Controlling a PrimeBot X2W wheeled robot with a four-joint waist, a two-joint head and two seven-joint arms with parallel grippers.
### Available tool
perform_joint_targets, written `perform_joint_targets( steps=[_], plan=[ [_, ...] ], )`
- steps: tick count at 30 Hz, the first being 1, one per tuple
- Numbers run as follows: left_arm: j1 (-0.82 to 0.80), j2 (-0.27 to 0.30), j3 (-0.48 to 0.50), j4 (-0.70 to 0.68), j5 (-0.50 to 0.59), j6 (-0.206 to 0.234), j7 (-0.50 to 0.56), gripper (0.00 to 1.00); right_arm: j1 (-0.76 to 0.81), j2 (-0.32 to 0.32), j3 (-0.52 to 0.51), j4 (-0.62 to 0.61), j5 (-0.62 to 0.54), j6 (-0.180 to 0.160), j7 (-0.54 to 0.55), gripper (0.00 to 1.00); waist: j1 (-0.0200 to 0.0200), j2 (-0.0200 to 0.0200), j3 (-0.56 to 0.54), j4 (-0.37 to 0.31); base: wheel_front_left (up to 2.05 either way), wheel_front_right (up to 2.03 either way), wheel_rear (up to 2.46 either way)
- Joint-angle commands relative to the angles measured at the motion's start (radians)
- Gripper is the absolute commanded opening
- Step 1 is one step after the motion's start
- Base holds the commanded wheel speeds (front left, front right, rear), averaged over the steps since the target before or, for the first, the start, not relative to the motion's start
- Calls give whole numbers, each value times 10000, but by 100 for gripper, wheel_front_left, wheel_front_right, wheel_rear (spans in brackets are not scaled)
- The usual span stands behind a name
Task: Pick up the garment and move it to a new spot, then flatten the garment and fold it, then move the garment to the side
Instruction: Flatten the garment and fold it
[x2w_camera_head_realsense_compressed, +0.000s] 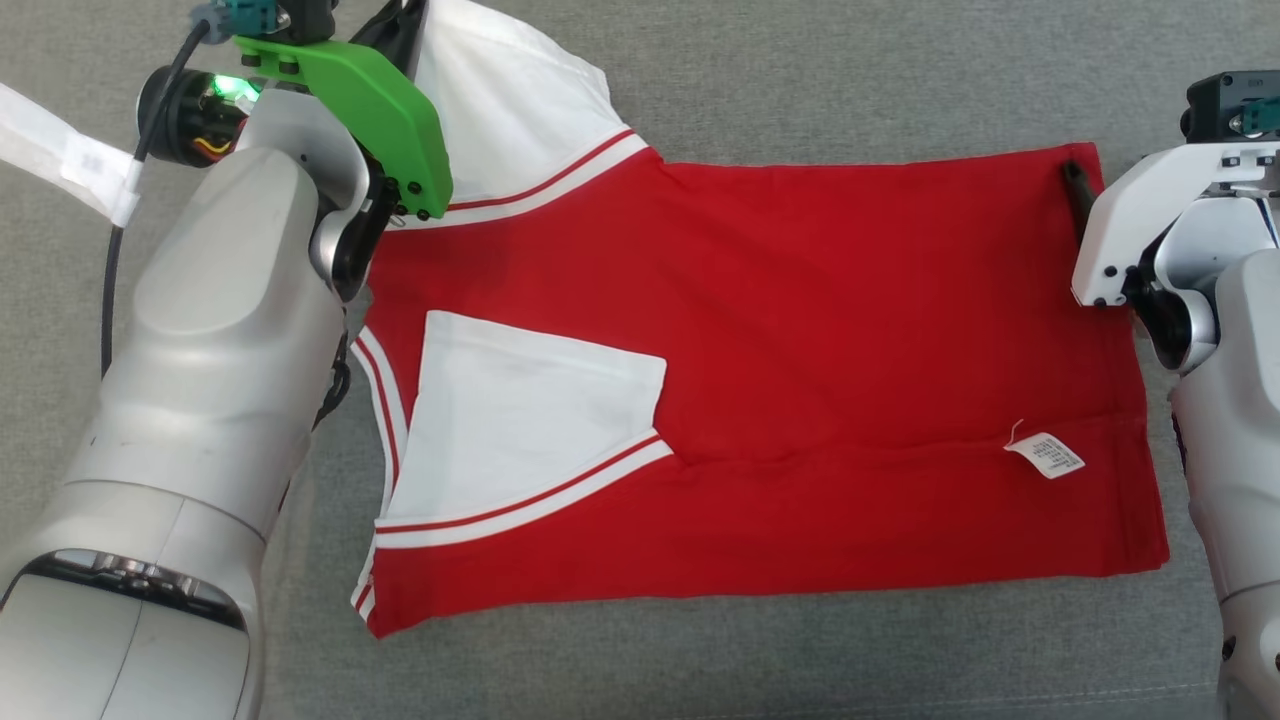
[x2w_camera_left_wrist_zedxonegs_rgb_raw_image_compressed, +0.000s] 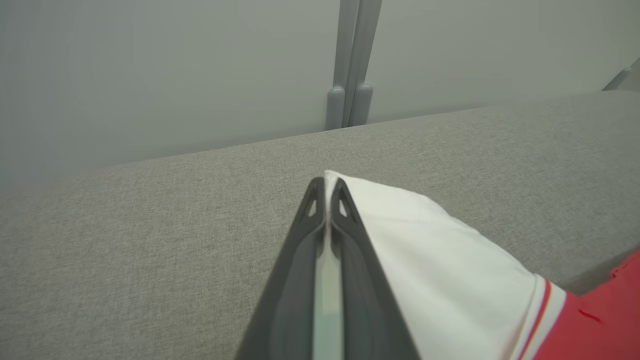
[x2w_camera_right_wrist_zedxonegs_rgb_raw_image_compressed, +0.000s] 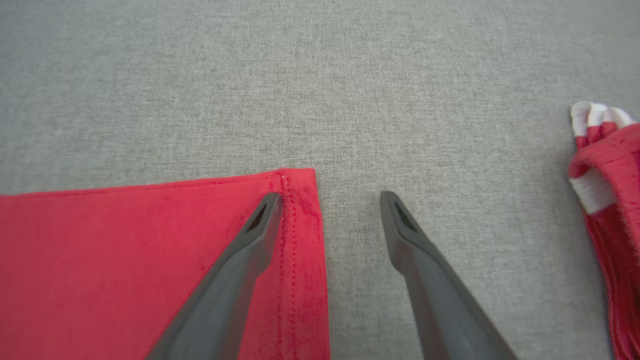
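The red T-shirt (x2w_camera_head_realsense_compressed: 800, 330) needs to be folded. My right gripper will grab it next by its red hem at the stitched corner (x2w_camera_head_realsense_compressed: 1077, 158).
A red T-shirt (x2w_camera_head_realsense_compressed: 800, 330) with white sleeves lies spread flat on the grey fabric surface (x2w_camera_head_realsense_compressed: 800, 60). Its near sleeve (x2w_camera_head_realsense_compressed: 530, 410) is folded in over the body. The far sleeve (x2w_camera_head_realsense_compressed: 510, 90) sticks out at the top left, and my left gripper (x2w_camera_left_wrist_zedxonegs_rgb_raw_image_compressed: 327, 189) is shut on that sleeve's (x2w_camera_left_wrist_zedxonegs_rgb_raw_image_compressed: 450, 260) edge. My right gripper (x2w_camera_right_wrist_zedxonegs_rgb_raw_image_compressed: 330, 200) stands open at the far right hem corner (x2w_camera_right_wrist_zedxonegs_rgb_raw_image_compressed: 300, 210). One of its fingers (x2w_camera_head_realsense_compressed: 1078, 190) rests over the red hem while the other hangs over bare grey surface.
A white care label (x2w_camera_head_realsense_compressed: 1045, 455) lies on the shirt near the right hem. Another bunched red and white garment (x2w_camera_right_wrist_zedxonegs_rgb_raw_image_compressed: 605, 200) sits just beyond the right gripper. Past the surface's far edge rise a wall and a grey post (x2w_camera_left_wrist_zedxonegs_rgb_raw_image_compressed: 352, 65).
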Motion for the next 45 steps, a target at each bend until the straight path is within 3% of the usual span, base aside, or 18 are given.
perform_joint_targets(
  steps=[1, 3, 5, 6, 8, 12, 19, 27, 35, 40, 45],
  plan=[
    [208, 142, -102, -125, -145, -8, -9, 0, -201, -1, -20, 252, 16, -9, -69, 100, 0, 0, 68, 193, 0, 0, 0],
    [328, 190, -258, -340, -259, -9, -23, 0, -370, -26, 75, 666, -11, -9, -57, 100, 0, 0, 77, 232, 0, 0, 0],
    [447, 229, -371, -471, -348, -9, -47, 0, -545, -30, 151, 1063, -11, -9, 50, 78, 0, 0, 72, 245, 0, 0, 0],
    [512, 237, -404, -520, -367, -10, -64, 0, -617, -35, 174, 1284, -26, -9, 125, 33, 0, 0, 62, 246, 0, 0, 0],
    [612, 202, -444, -615, -383, 16, -65, 0, -745, -55, 194, 1552, -88, -15, 55, 0, 0, 0, 34, 235, 0, 0, 0],
    [900, -25, -534, -998, -315, 474, 24, 0, -980, 3, 233, 1858, -158, -16, -418, 0, 0, 0, -165, 156, 0, 0, 0],
    [1842, 172, -606, -2322, -320, 1022, -70, 0, -731, 142, 752, 1722, 291, -13, -1709, 0, 0, 0, -810, 87, 0, 0, 0],
    [4099, 1061, -397, -5040, -727, 1643, 112, 0, 1508, -303, 1656, 239, 1499, -13, -2799, 0, 0, 0, -1882, 144, 0, 0, 0],
    [7269, 2086, -51, -8103, -1293, 2747, 324, 0, 4004, -429, 1650, -1955, 1781, -13, -2999, 0, 0, 0, -2704, 121, 0, 0, 0],
    [8838, 2374, 48, -9340, -1597, 3341, 442, 0, 5247, -92, 1045, -3057, 1546, -12, -2701, 0, 0, 0, -2941, 147, 0, 0, 0],
    [9895, 2311, 2, -9967, -1829, 3730, 353, 0, 6077, 227, 514, -3824, 1377, -13, -2250, 0, 0, 0, -2989, 146, 0, 0, 0]
  ],
)
